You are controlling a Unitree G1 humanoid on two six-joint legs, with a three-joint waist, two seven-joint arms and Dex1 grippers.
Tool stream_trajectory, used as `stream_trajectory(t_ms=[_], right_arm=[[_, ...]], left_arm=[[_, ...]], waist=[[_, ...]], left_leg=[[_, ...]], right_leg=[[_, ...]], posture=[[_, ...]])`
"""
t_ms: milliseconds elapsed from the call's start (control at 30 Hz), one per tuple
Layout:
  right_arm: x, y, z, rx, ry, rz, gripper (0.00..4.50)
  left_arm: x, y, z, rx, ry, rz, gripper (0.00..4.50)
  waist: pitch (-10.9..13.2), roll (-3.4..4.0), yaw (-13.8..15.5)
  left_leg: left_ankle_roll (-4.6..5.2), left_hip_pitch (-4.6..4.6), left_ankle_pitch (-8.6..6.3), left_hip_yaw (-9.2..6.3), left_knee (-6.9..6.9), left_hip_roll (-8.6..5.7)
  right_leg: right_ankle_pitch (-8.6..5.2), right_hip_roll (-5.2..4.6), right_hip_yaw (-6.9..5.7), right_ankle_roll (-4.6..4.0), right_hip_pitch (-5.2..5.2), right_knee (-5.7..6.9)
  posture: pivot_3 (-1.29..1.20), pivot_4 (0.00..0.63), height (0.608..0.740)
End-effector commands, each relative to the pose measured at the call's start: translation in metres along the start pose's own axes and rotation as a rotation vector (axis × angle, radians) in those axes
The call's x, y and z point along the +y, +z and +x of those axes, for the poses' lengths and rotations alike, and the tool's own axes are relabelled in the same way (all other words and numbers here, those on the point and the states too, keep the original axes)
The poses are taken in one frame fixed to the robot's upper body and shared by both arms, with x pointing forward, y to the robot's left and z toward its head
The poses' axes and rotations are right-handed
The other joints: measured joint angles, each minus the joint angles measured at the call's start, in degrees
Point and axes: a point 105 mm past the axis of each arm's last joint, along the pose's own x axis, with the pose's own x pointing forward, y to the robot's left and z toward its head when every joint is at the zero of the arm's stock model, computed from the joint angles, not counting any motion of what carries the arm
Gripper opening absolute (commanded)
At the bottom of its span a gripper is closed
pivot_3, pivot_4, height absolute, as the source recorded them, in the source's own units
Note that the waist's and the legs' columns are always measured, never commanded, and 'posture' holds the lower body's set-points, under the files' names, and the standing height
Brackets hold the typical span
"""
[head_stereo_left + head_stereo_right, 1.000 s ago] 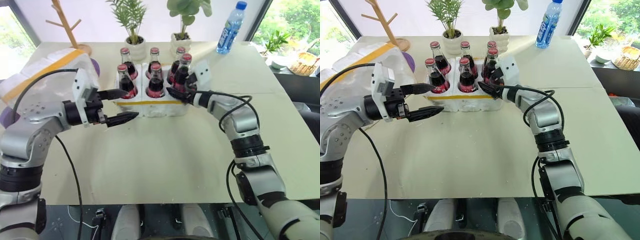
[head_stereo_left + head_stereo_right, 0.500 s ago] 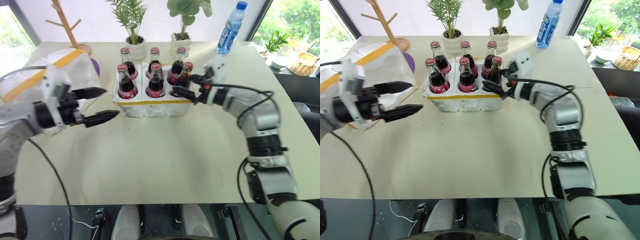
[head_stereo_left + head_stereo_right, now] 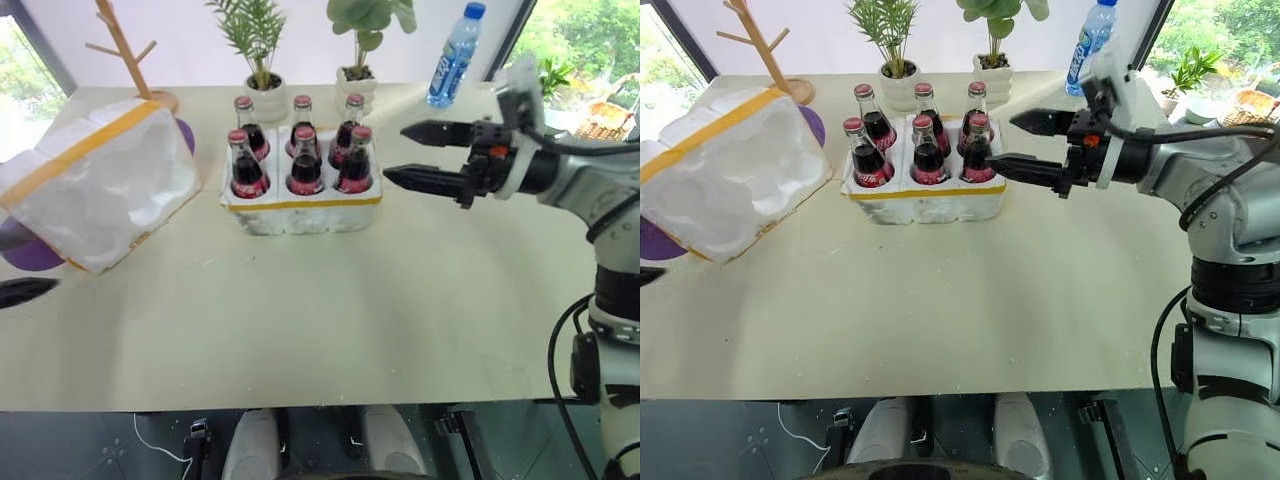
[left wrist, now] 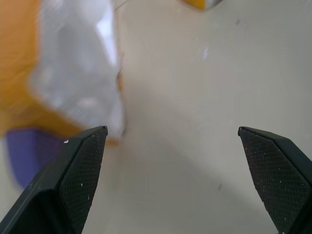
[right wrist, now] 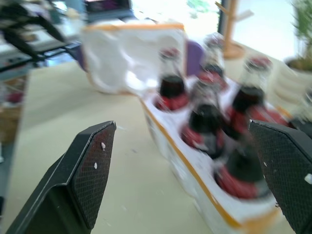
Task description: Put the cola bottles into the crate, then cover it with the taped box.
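My left gripper has fingers that can't fit around the too wide white body of the taped box (image 3: 100, 195), so it next needs to grab the box by its narrow purple tab (image 3: 36, 255).
Several cola bottles (image 3: 304, 160) with red caps stand upright in two rows of three in the wells of the crate (image 3: 300, 212), a low white foam tray with a yellow band. My right gripper (image 3: 396, 152) hovers open and empty just right of the crate, pointing at it; its wrist view shows the bottles (image 5: 204, 117) between its spread fingers (image 5: 92, 165). The taped box (image 3: 100, 195) lies tilted on its side left of the crate, hollows facing the crate. My left gripper (image 4: 171, 129) is open at the far left table edge, one fingertip (image 3: 25, 292) showing near the box.
A blue-capped water bottle (image 3: 450, 55) stands at the back right. Two potted plants (image 3: 265, 90) and a wooden branch stand (image 3: 130, 50) line the far edge behind the crate. Purple handles stick out from the taped box's two ends.
My right gripper let go of the front-right bottle, opened, and drew back to the right and upward. My left arm swung far out to the left, past the taped box.
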Motion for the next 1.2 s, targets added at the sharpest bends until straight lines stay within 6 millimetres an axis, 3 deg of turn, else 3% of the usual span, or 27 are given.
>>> stream_trajectory(t_ms=[33,200,367,667,833,933,1133,1200], right_arm=[[0.022,0.014,0.002,-0.028,0.123,-0.076,4.44],[0.023,0.008,0.003,-0.017,0.125,-0.073,4.44],[0.035,0.004,-0.004,0.005,0.147,-0.085,4.44],[0.047,0.008,-0.016,0.016,0.121,-0.100,4.44],[0.053,0.009,-0.018,0.019,0.103,-0.102,4.44],[0.054,0.011,-0.017,0.022,0.087,-0.106,4.50],[0.054,0.010,-0.018,0.037,0.069,-0.105,4.50],[0.053,0.009,-0.018,0.044,0.062,-0.100,4.50]], left_arm=[[0.021,-0.001,-0.009,0.085,0.009,0.039,4.50],[0.038,-0.012,-0.004,0.211,0.000,0.050,4.50],[0.056,-0.012,0.016,0.278,0.013,0.041,4.50],[0.066,-0.025,0.058,0.397,0.023,0.062,4.50],[0.065,-0.030,0.071,0.415,0.024,0.048,4.50],[0.064,-0.033,0.077,0.421,0.027,0.066,3.68],[0.060,-0.027,0.083,0.388,-0.011,0.040,0.76],[0.060,-0.025,0.083,0.381,-0.017,0.031,0.25]], waist=[[-0.01,-0.02,0.23],[-0.02,-0.04,-0.15],[-0.06,-0.14,0.11],[-0.08,-0.28,-0.39],[-0.08,-0.30,-0.16],[-0.09,-0.31,-0.14],[-0.10,-0.31,0.07],[-0.10,-0.31,0.12]], left_leg=[[0.00,-0.03,0.00,0.03,0.00,-0.01],[0.19,-0.08,-0.11,0.51,0.05,-0.13],[0.21,-0.07,-0.11,0.53,0.09,-0.15],[0.22,-0.06,-0.12,0.53,0.12,-0.06],[0.23,-0.07,-0.13,0.52,0.13,-0.04],[0.24,-0.06,-0.12,0.52,0.15,-0.05],[0.24,-0.02,-0.12,0.50,0.17,-0.08],[0.24,-0.02,-0.12,0.50,0.17,-0.08]], right_leg=[[-0.01,-0.08,-0.06,-0.01,0.00,-0.02],[0.02,-0.26,0.08,0.04,-0.02,-0.08],[0.14,-0.02,0.04,0.26,-0.04,0.08],[0.15,-0.01,0.07,0.26,-0.06,0.09],[0.14,-0.05,0.06,0.27,-0.06,0.10],[0.15,-0.10,0.07,0.27,-0.06,0.13],[0.14,-0.14,0.06,0.27,-0.01,0.18],[0.14,-0.15,0.06,0.28,-0.01,0.17]], posture=[[0.00,0.150,0.740],[0.00,0.150,0.740],[0.00,0.150,0.740],[0.00,0.150,0.740],[0.00,0.150,0.740],[0.00,0.150,0.740],[0.00,0.150,0.740],[0.00,0.150,0.740]])
